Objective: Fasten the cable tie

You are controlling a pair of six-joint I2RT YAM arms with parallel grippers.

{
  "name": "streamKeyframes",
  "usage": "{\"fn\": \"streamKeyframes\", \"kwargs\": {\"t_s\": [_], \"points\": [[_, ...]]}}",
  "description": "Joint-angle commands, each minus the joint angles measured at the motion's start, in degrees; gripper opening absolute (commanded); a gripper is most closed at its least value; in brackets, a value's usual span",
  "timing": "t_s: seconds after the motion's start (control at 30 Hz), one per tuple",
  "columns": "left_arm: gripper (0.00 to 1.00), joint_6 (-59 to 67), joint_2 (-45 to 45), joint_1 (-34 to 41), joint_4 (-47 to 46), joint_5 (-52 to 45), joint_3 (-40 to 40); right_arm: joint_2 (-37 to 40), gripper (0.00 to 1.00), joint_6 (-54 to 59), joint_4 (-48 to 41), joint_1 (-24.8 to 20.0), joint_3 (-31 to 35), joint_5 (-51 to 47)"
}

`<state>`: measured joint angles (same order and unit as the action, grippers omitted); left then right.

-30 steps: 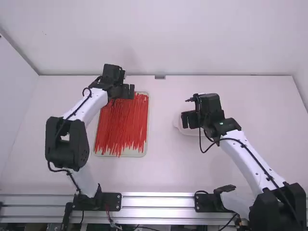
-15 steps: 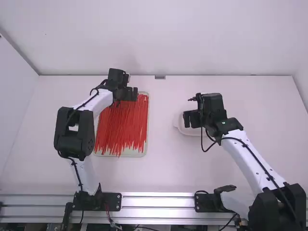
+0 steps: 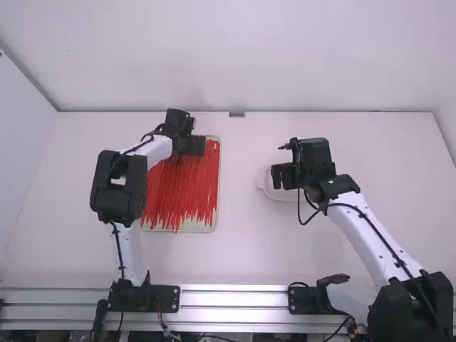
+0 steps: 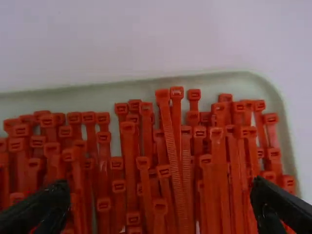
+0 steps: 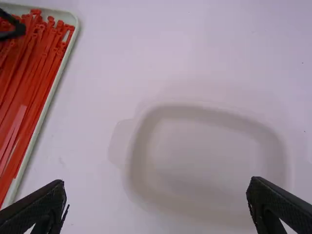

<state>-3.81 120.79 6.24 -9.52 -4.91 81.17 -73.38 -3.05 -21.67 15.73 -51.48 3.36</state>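
Observation:
My left gripper should grab one red cable tie next, by its square head end (image 4: 185, 130). The cable tie's thin tail then stays free.
Several red cable ties (image 3: 182, 184) lie in a heap on a pale tray (image 3: 216, 187) left of the table's middle. Their square heads (image 4: 170, 105) point toward the tray's far end. My left gripper (image 3: 189, 144) hangs over that far end of the tray, open, its two fingertips (image 4: 41, 207) wide apart above the ties (image 4: 161, 161) with nothing between them. My right gripper (image 3: 297, 173) stands open right of the middle, over a white dish (image 5: 207, 156) that holds nothing. The tray's corner with ties (image 5: 27, 63) shows in the right wrist view.
The white dish (image 3: 274, 187) sits about a hand's width right of the tray. A white back wall and a left side wall close in the table. Bare table surface lies in front of the tray and to the far right.
My left arm has swung right and folded in, bringing its gripper from the tray's far left corner to over the tie heads. The right arm barely shifted.

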Motion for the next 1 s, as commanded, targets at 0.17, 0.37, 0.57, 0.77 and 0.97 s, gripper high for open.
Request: {"fn": "streamKeyframes", "kwargs": {"t_s": [0.17,0.37,0.57,0.77,0.97], "points": [[0.83,0.2,1.3,0.5,0.0,-0.4,0.9,-0.3,0.99,-0.1,0.4,0.0,-2.1,0.0],[0.59,0.2,1.3,0.5,0.0,-0.2,0.9,-0.3,0.98,-0.1,0.9,0.0,-2.1,0.0],[0.44,0.2,1.3,0.5,0.0,-0.3,0.9,-0.3,0.99,-0.1,0.9,-0.1,-2.1,0.0],[0.44,0.2,2.1,0.5,0.2,-0.3,0.8,-0.3,0.99,-0.1,0.7,-0.1,-2.1,0.0],[0.38,-1.1,2.4,0.5,0.8,-0.3,0.1,-0.3,0.99,-0.1,0.5,0.0,-2.1,0.0]]}}
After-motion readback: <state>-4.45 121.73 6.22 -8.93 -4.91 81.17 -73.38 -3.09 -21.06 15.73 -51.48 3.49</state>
